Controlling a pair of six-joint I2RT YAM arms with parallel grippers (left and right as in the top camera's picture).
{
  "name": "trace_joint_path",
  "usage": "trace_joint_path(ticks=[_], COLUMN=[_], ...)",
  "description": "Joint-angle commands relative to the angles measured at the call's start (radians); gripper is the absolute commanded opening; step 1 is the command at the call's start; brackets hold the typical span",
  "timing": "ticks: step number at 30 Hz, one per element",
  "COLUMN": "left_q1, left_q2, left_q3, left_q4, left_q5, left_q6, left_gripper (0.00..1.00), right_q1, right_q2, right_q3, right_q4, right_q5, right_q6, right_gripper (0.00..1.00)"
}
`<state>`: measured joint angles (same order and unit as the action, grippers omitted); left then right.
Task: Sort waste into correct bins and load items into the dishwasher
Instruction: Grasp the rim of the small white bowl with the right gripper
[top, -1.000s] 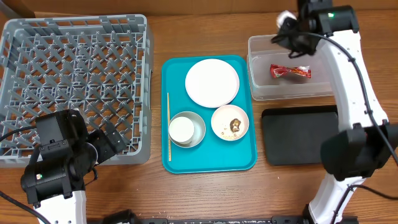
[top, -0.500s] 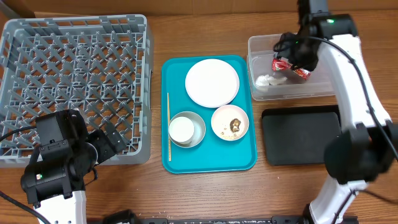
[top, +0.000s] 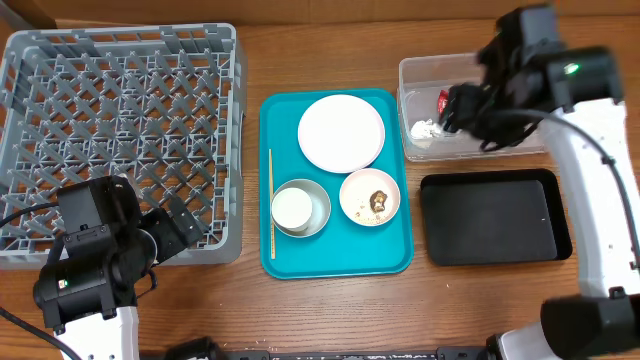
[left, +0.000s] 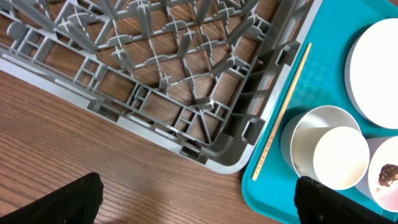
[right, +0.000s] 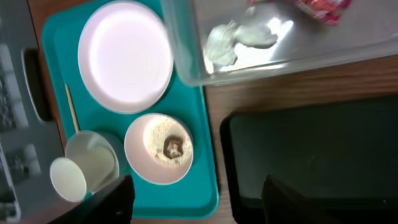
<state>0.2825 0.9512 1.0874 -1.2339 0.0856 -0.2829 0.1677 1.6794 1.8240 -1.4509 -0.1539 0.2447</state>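
Note:
I will use my right gripper to grab the pinkish bowl's rim on the side toward the grey bowl (top: 318, 215). The pinkish bowl's opposite rim then stays free, so the bowl can empty its waste into the black tray.
In the clear tub (top: 408, 80) lie a white tissue (top: 425, 129) and a red wrapper (top: 444, 100). My right gripper (top: 470, 115) hangs open and empty above the tub's near wall. In the right wrist view, the tissue (right: 233, 40) and wrapper (right: 320, 7) are inside the tub, far from the right gripper (right: 199, 202). The teal tray (top: 335, 260) carries the white plate (top: 341, 132), a white cup (top: 292, 207) in the grey bowl (top: 318, 215), and a pinkish bowl (top: 370, 197) with a brown lump (top: 379, 200) and pale grains. My left gripper (left: 199, 205) is open over the grey dish rack's front-right corner.
The black tray (top: 495, 217) lies in front of the tub, to the right of the teal tray. A thin wooden chopstick (top: 270, 205) lies along the teal tray's left side, next to the rack's corner (left: 211, 158).
The right gripper opened and let the tissue fall into the tub beside the wrapper. It then drew back toward the tub's near wall. The left arm has not moved.

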Motion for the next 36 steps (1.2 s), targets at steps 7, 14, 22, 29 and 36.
trace_joint_path(ticks=[7, 14, 22, 29, 36], left_q1=[0.005, 0.005, 0.005, 0.005, 0.005], left_q2=[-0.002, -0.002, -0.002, -0.002, -0.002], left_q3=[0.021, 0.021, 0.021, 0.021, 0.020], left_q4=[0.002, 0.000, -0.002, -0.004, -0.005], left_q5=[0.008, 0.009, 0.008, 0.008, 0.009], left_q6=[-0.009, -0.010, -0.009, -0.009, -0.009], left_gripper=[1.00, 1.00, 1.00, 1.00, 1.00], right_q1=[0.199, 0.347, 0.452, 0.488, 0.491], right_q2=[-0.414, -0.378, -0.141, 0.009, 0.115], right_q3=[-0.480, -0.708, -0.735, -0.735, -0.735], right_q4=[0.388, 0.595, 0.702, 0.791, 0.808], right_q5=[-0.024, -0.024, -0.023, -0.023, -0.035], right_q6=[-0.097, -0.123, -0.122, -0.113, -0.088], right_gripper=[0.84, 0.84, 0.75, 0.63, 0.45])
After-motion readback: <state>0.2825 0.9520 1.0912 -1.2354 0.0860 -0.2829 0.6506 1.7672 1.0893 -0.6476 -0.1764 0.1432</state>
